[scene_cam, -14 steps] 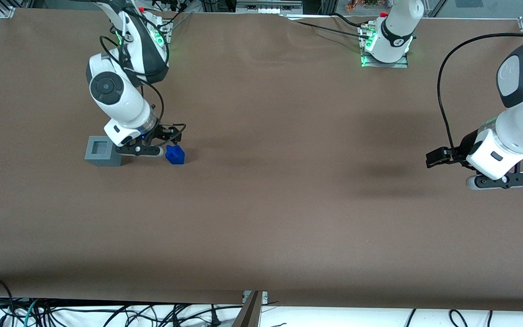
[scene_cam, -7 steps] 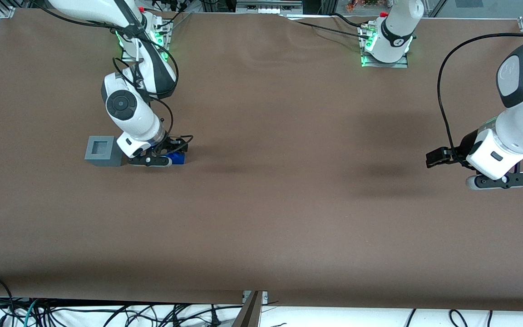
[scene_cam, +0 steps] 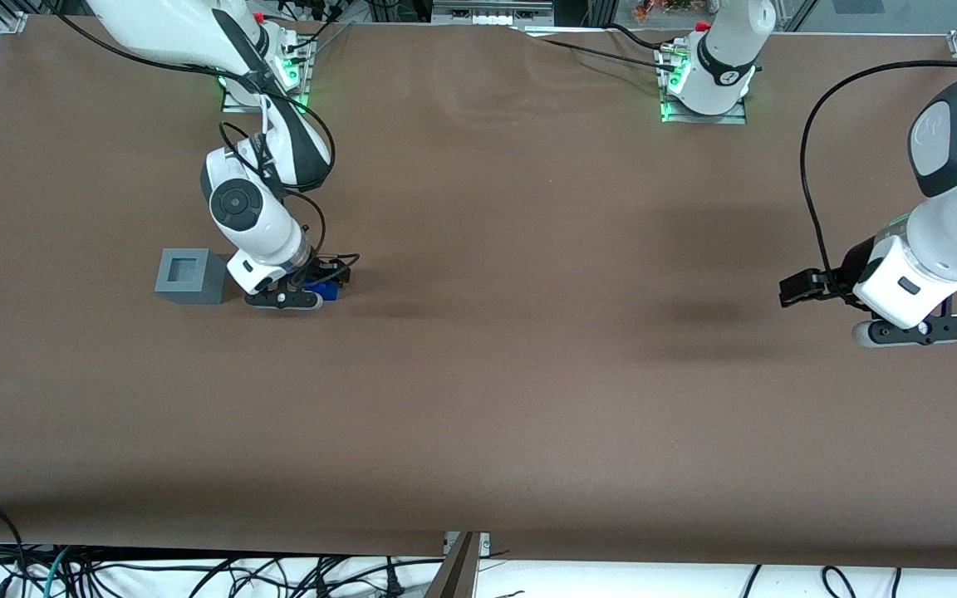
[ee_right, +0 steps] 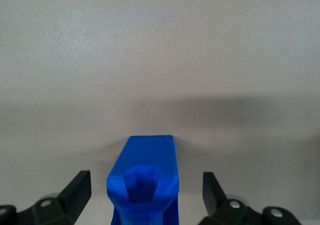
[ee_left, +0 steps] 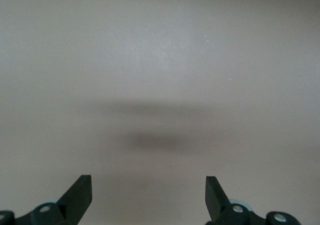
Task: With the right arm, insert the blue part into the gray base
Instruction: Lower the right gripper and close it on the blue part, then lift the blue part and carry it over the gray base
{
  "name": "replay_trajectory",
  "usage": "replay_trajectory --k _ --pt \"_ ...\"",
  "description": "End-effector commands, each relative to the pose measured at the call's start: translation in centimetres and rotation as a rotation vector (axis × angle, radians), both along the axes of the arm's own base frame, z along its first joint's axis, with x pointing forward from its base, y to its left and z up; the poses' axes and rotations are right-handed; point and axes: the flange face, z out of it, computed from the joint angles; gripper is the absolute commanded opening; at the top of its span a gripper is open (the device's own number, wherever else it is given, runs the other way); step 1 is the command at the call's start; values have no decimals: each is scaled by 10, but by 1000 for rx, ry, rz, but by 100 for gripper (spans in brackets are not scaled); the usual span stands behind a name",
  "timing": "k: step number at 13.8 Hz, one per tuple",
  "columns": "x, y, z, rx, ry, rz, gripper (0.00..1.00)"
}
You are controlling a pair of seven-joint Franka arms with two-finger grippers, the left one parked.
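Note:
The blue part should be picked up next by its upright body (ee_right: pixel 143 180) with my right gripper, so that it can fit into the gray base.
The blue part (scene_cam: pixel 329 290) rests on the brown table toward the working arm's end, mostly covered by the right arm's wrist. My right gripper (scene_cam: pixel 312 286) is low over it and open. In the right wrist view the blue part (ee_right: pixel 145 185) stands between the two black fingertips (ee_right: pixel 80 187), with a gap on each side and neither touching it. The gray base (scene_cam: pixel 189 276) sits on the table beside the gripper, about a hand's width away, its square recess facing up.
The brown table (scene_cam: pixel 528 374) stretches wide toward the parked arm's end. Black cables (scene_cam: pixel 296 166) loop off the working arm above the gripper. The arm bases (scene_cam: pixel 703 91) stand at the table's edge farthest from the front camera.
The right gripper has moved down, now straddling the blue part. The blue part and the gray base have stayed put.

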Motion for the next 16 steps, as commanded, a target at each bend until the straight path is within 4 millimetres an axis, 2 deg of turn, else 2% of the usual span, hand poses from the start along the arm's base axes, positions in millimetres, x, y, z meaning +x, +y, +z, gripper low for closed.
replay_trajectory --k 1,2,3,5,8,10,12,14,16 --pt "-3 -1 -1 -8 -10 3 73" --pt "-3 -1 -2 -8 -9 5 43" --pt "-2 -1 0 -7 -11 9 30" --pt "-1 -1 2 -7 -13 9 15" --pt "3 0 24 -19 0 13 14" --pt "11 1 53 -36 25 12 14" --pt "20 -8 84 -63 67 8 14" --pt "29 -31 118 -82 104 39 14" --pt "37 -76 142 -92 141 76 15"
